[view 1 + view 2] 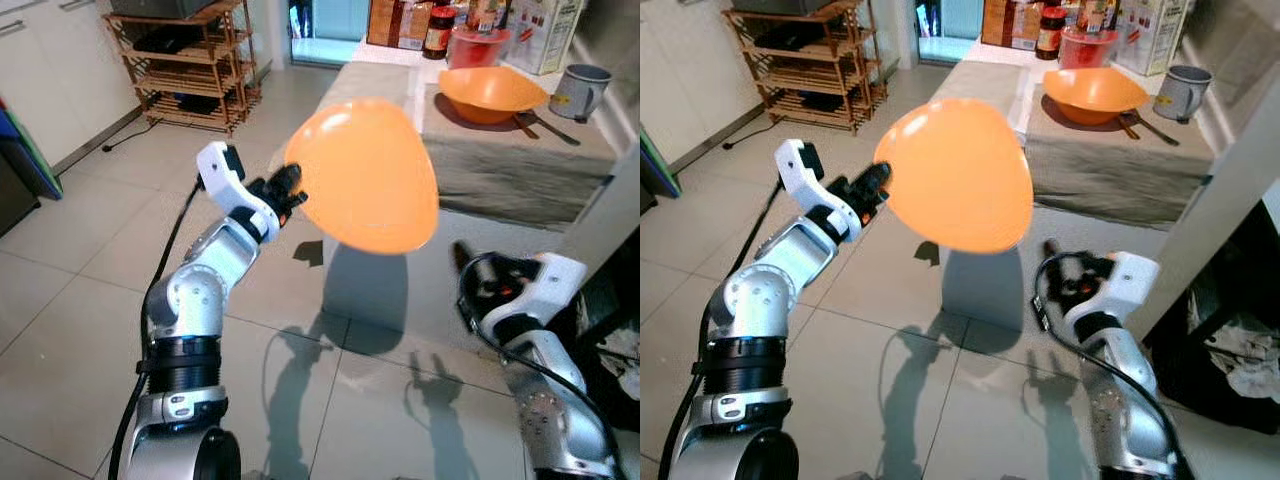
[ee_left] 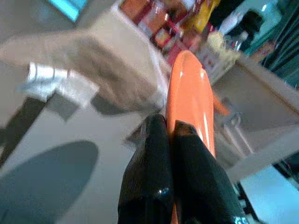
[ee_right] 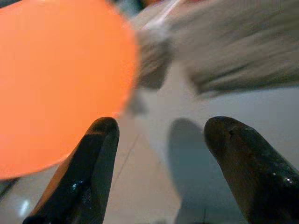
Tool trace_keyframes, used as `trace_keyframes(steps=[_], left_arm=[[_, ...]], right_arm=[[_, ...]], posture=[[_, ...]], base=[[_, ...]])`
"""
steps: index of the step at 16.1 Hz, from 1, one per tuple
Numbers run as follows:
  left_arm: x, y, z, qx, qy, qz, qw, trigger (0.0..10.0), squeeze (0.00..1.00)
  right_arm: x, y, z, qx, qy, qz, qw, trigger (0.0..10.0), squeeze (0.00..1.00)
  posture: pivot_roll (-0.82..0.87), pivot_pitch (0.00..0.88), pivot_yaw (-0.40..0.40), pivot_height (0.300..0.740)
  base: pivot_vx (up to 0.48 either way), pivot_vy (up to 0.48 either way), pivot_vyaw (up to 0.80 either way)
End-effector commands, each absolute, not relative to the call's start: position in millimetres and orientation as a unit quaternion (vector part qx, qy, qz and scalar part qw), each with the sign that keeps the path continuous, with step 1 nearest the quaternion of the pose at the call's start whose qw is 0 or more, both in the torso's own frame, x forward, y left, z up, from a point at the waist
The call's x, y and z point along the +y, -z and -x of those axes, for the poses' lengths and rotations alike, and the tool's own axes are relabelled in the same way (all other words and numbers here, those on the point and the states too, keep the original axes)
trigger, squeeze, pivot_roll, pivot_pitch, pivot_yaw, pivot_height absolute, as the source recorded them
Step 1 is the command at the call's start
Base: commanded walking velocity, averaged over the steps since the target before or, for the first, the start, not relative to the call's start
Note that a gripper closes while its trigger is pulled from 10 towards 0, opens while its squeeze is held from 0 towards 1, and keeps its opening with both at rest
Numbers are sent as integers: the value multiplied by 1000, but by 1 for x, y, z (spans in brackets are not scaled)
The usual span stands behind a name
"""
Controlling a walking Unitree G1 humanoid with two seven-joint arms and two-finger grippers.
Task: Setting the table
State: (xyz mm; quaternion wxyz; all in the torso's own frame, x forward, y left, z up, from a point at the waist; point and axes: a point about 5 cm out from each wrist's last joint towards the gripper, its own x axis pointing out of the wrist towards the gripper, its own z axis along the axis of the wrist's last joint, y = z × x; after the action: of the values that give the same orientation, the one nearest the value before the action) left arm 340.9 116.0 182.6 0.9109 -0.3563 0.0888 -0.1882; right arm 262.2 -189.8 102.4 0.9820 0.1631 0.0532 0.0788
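Note:
The robot's right gripper will grab the plate by its thin free rim (image 1: 436,208) opposite the left gripper, since the plate's broad side (image 1: 365,175) is wider than the right gripper's open fingers.
An orange plate (image 1: 365,175) hangs tilted in the air before the near end of the table (image 1: 400,280). My left gripper (image 1: 288,188) is shut on its left rim; in the left wrist view the two black fingers (image 2: 159,177) pinch the plate's edge (image 2: 189,98). My right gripper (image 3: 161,163) is open and holds nothing, low at the right beside the table, with the plate (image 3: 60,79) up in front of it. An orange bowl (image 1: 492,92) sits on a grey placemat (image 1: 510,160) at the table's far part, a spoon (image 1: 545,126) beside it.
A grey mug (image 1: 578,90), a red container (image 1: 478,45), a jar (image 1: 438,30) and boxes stand at the far end of the table. A wooden shelf rack (image 1: 185,60) is at the back left. Tiled floor (image 1: 80,280) spreads to the left.

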Motion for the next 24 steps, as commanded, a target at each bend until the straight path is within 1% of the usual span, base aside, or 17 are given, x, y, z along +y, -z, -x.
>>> trace_keyframes(steps=[1,3,6,9,11,12,13,16,21,24], left_arm=[[119,-191,-336,86,210,350,909,0,0],[122,-189,-334,109,212,345,908,0,0],[130,-191,-336,121,203,351,906,0,0],[131,-194,-333,130,214,364,897,0,0],[136,-199,-336,122,210,370,897,0,0],[140,-207,-340,111,207,382,894,0,0],[139,-212,-339,108,210,392,889,0,0],[125,-222,-329,117,239,423,866,0,0],[116,-215,-319,140,247,428,858,0,0],[119,-208,-320,146,234,422,864,0,0]], right_arm=[[-178,-110,-256,65,-163,-149,973,10000,0],[-183,-111,-247,89,-217,-112,966,10000,0],[-189,-116,-237,110,-272,-66,954,10000,0],[-190,-116,-236,114,-278,-57,952,10000,0],[-196,-116,-238,110,-257,-86,956,10000,0],[-201,-116,-240,105,-239,-122,958,10000,0],[-202,-115,-241,104,-236,-139,956,10000,0],[-202,-112,-240,110,-235,-170,951,10000,0],[-198,-125,-244,96,-257,-207,939,10000,0],[-197,-131,-243,93,-272,-225,931,10000,0]], posture=[[-60,29,34,740],[-61,31,34,740],[-61,33,33,740],[-58,35,33,740],[-56,38,34,740],[-54,37,34,740],[-53,37,35,740],[-52,42,36,740],[-50,45,30,740],[-51,43,27,740]], base=[[0,0,0],[0,0,0],[0,0,0],[0,0,0],[0,0,0],[0,0,0],[0,0,0],[0,0,0],[0,0,0],[0,0,0]])
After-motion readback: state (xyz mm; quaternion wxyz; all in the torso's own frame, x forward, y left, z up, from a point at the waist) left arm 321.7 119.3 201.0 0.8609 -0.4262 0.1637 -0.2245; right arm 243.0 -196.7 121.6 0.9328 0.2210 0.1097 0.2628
